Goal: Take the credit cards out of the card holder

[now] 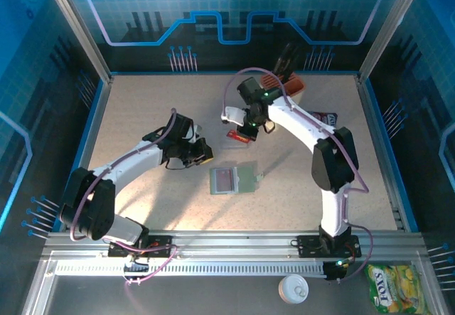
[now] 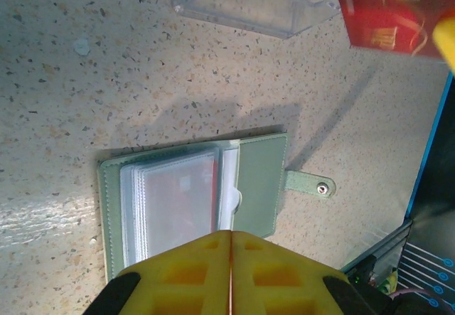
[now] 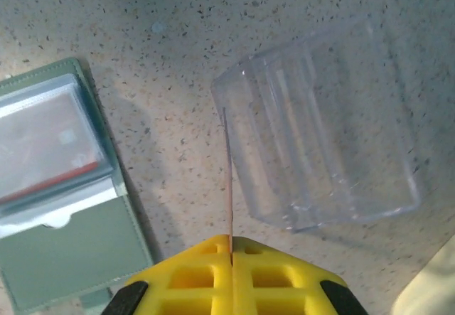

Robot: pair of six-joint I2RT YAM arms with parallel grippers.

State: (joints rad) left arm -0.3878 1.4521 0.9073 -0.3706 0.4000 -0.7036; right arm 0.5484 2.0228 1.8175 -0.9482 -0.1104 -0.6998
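If I opened now, my red credit card [image 1: 240, 136] would fall at the clear box's side. So my right gripper should lower about 7 cm first, then let go of the red credit card.
The grey-green card holder [image 1: 233, 180] lies open on the table, its clear sleeves up and its closing tab [image 2: 311, 183] pointing right. A red card [image 2: 174, 201] shows through the sleeves, and also in the right wrist view as a sleeved card [image 3: 50, 148]. My right gripper [image 1: 245, 129] hovers behind the holder, shut on a red credit card [image 1: 240, 136] that is seen edge-on [image 3: 228, 180] beside a clear plastic box [image 3: 320, 130]. The same held card [image 2: 387, 16] appears in the left wrist view. My left gripper [image 2: 232, 235] is shut and empty, just off the holder's back left corner.
The clear box [image 2: 249, 2] sits just beyond the holder. A knife block with dark handles [image 1: 284, 73] stands at the back, with a snack packet [image 1: 323, 119] to the right. A yellow sweets bag [image 1: 394, 286] and a white cap [image 1: 293, 288] lie off the table at the front.
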